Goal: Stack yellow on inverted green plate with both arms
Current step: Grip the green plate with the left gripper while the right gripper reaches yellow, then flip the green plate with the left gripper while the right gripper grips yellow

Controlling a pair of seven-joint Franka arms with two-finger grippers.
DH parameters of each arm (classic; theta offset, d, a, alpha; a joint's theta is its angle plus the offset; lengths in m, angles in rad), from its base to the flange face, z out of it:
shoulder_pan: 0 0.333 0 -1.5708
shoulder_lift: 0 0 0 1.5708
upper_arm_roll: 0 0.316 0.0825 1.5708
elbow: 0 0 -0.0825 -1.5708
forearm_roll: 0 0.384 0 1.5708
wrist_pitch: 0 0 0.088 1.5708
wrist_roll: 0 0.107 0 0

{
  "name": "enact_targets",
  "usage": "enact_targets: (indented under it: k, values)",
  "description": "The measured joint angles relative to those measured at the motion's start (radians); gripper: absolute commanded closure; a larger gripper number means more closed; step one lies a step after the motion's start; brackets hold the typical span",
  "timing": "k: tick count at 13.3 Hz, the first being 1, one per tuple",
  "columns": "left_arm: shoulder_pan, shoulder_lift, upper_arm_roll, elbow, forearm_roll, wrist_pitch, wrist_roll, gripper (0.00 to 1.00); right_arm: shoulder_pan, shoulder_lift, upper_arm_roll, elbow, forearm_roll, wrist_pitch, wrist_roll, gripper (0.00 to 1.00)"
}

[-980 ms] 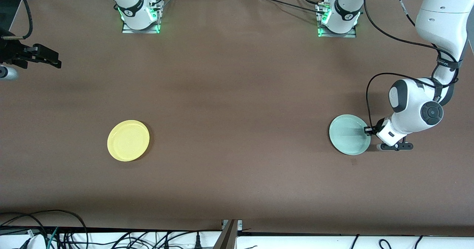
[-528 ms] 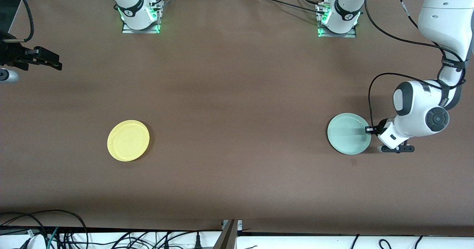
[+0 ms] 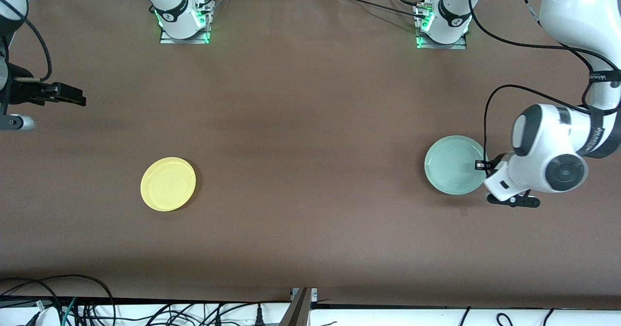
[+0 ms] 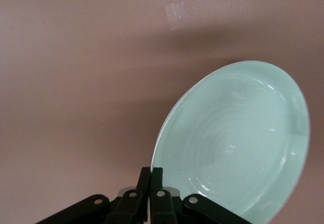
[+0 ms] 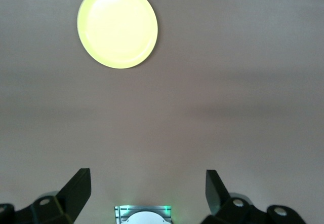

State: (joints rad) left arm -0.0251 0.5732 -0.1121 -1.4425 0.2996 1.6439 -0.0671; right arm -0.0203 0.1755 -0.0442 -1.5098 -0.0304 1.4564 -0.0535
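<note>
My right gripper grabs the yellow plate's rim next, to stack the yellow plate on the inverted green plate.
The pale green plate is near the left arm's end of the table. My left gripper is shut on its rim and holds it tilted and raised off the table, hollow side showing. In the left wrist view the fingers pinch the rim of the green plate. The yellow plate lies flat on the table toward the right arm's end. My right gripper hangs open and empty over the table's right arm end. Its wrist view shows the yellow plate well away from the gripper.
A small tape mark is on the brown table just nearer the front camera than the green plate. The two arm bases stand along the table's edge farthest from the front camera. Cables run below the edge nearest it.
My left gripper has lifted and tilted the green plate by its rim. My right gripper has shifted a little toward the yellow plate.
</note>
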Motion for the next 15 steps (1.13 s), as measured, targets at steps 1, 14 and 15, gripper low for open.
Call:
enact_targets:
  k: [1,14,15]
  values:
    - [-0.067,0.000,0.000,0.035,0.090,-0.065,-0.032,1.00,-0.005,0.024,-0.001,-0.003,0.012,0.011,0.000,0.00]
    - [-0.701,0.096,0.004,0.181,0.480,-0.128,-0.444,1.00,-0.072,0.512,-0.001,-0.018,0.299,0.468,-0.132,0.00]
    - [-0.740,0.130,0.010,0.195,0.531,-0.101,-0.461,1.00,-0.072,0.529,-0.001,-0.018,0.302,0.490,-0.139,0.00]
